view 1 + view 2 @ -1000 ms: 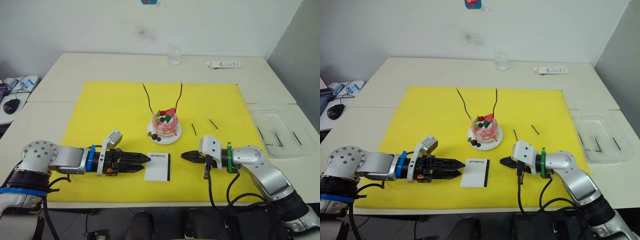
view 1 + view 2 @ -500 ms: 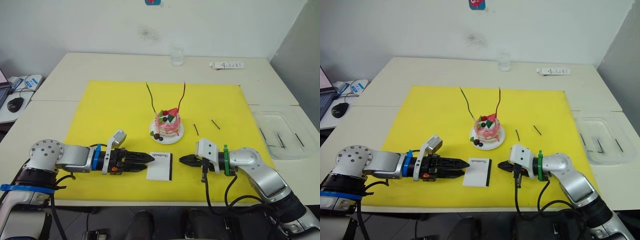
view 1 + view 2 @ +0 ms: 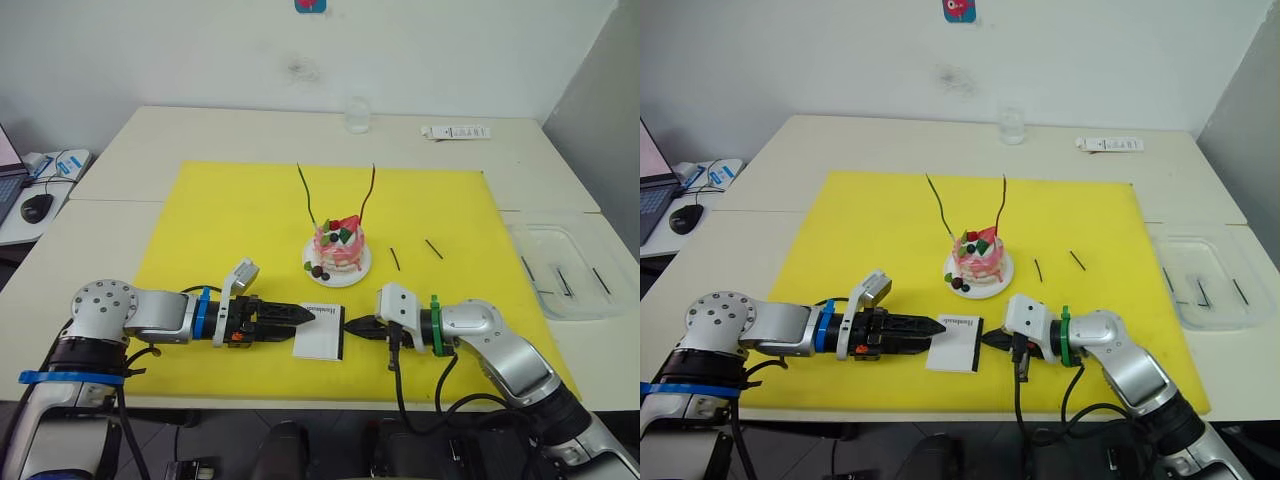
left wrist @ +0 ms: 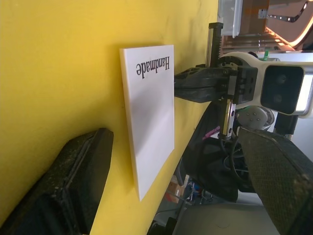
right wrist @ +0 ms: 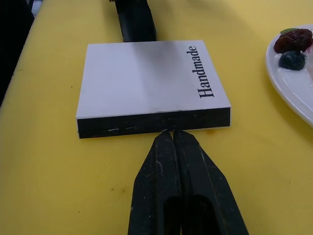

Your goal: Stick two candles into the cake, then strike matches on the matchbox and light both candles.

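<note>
I should next grip the white matchbox by its blank end [image 3: 317,347] with my left gripper. That leaves the white matchbox's black striking strip [image 3: 342,340] free to light matches.
The pink-and-white cake [image 3: 337,250] stands on its small white plate at the middle of the yellow mat [image 3: 220,230]. The green candle [image 3: 307,195] and the red candle [image 3: 369,190] are stuck upright in it. The white matchbox [image 3: 320,332] lies flat in front of the cake. My left gripper [image 3: 298,316] lies low at the box's left edge, open, its fingers [image 4: 78,181] one above the other. At the box's right edge my right gripper [image 5: 171,134] is shut, tips against the black striking strip [image 5: 151,125]. I see no match in it.
Two loose matches [image 3: 395,259] [image 3: 432,248] lie on the mat right of the cake. A clear tray [image 3: 540,235] holding several matches stands off the mat at the right. At the back of the table are a glass [image 3: 356,115] and a white flat object [image 3: 455,131].
My right gripper has moved left until its tips meet the matchbox's black edge. My left gripper has moved right up to the box's other edge. The camera has shifted slightly.
</note>
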Controlling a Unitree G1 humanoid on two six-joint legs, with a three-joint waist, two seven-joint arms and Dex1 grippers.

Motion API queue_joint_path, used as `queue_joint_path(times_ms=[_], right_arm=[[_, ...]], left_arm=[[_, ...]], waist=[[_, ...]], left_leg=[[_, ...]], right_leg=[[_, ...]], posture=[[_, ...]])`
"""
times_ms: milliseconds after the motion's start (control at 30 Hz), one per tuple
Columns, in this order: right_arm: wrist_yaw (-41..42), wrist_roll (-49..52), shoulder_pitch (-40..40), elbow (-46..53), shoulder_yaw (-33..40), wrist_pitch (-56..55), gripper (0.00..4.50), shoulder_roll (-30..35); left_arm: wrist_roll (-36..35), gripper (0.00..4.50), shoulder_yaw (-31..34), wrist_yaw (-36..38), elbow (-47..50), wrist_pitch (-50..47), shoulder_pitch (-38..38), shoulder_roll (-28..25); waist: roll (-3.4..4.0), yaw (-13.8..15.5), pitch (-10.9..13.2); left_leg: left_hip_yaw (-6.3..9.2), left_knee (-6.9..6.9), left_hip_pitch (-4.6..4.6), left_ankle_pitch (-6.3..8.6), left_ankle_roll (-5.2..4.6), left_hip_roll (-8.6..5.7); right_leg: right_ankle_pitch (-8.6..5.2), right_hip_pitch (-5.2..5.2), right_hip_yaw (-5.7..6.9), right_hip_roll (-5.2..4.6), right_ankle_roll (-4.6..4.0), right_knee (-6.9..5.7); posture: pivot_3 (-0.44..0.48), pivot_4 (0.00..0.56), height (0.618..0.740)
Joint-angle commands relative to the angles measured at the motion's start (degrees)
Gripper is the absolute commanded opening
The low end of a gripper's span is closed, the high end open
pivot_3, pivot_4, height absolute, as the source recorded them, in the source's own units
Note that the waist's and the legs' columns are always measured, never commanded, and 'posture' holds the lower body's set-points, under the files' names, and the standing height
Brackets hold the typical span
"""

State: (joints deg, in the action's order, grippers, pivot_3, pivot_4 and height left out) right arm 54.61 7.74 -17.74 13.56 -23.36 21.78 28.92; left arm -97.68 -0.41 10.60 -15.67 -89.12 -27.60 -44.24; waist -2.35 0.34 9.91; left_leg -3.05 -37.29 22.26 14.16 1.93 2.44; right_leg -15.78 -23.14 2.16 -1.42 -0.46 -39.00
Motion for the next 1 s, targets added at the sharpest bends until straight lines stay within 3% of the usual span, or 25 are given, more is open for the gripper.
queue_joint_path(times_ms=[33,300,433,633,1000], right_arm=[[0.0,0.1,-1.4,0.5,-0.4,0.6,0.03,-0.9],[-0.5,1.4,-2.9,0.9,0.4,3.9,0.03,-3.2],[0.7,1.5,-1.7,1.9,1.0,4.0,0.03,-1.2],[3.1,1.8,-0.1,2.5,0.9,2.7,0.03,2.6],[3.7,1.5,-1.0,-0.9,-2.9,1.9,0.03,-1.5]], left_arm=[[1.5,4.5,-0.1,-1.2,0.4,-0.3,1.3,1.5],[1.0,4.5,0.9,-2.3,1.2,-1.1,2.0,3.1],[0.5,4.5,1.1,-2.6,1.2,-1.3,2.4,3.2],[-1.6,4.5,1.2,-3.0,2.7,-1.5,5.1,1.3],[-8.9,4.5,-1.9,-6.3,5.4,2.2,8.1,-2.4]], waist=[[0.0,0.0,0.0],[0.01,0.1,0.0],[0.01,0.2,0.0],[0.01,0.1,0.0],[0.0,-0.6,0.0]], left_leg=[[0.0,0.0,0.0,0.0,0.0,0.0],[0.01,0.0,0.0,-0.01,0.01,-0.03],[0.0,0.0,0.01,-0.01,0.0,-0.08],[-0.01,0.03,0.0,0.0,0.0,-0.1],[-0.02,0.25,-0.06,0.01,0.0,-0.03]], right_leg=[[0.01,0.0,0.0,0.0,-0.01,0.0],[0.02,0.0,0.0,-0.05,-0.02,0.01],[0.02,0.0,0.0,-0.1,-0.02,0.01],[0.02,-0.01,0.0,-0.13,-0.01,0.03],[-0.01,-0.05,0.0,-0.08,-0.04,0.06]], posture=[[0.0,0.15,0.74],[0.0,0.15,0.74],[0.0,0.15,0.74],[0.0,0.15,0.74],[0.0,0.15,0.74]])
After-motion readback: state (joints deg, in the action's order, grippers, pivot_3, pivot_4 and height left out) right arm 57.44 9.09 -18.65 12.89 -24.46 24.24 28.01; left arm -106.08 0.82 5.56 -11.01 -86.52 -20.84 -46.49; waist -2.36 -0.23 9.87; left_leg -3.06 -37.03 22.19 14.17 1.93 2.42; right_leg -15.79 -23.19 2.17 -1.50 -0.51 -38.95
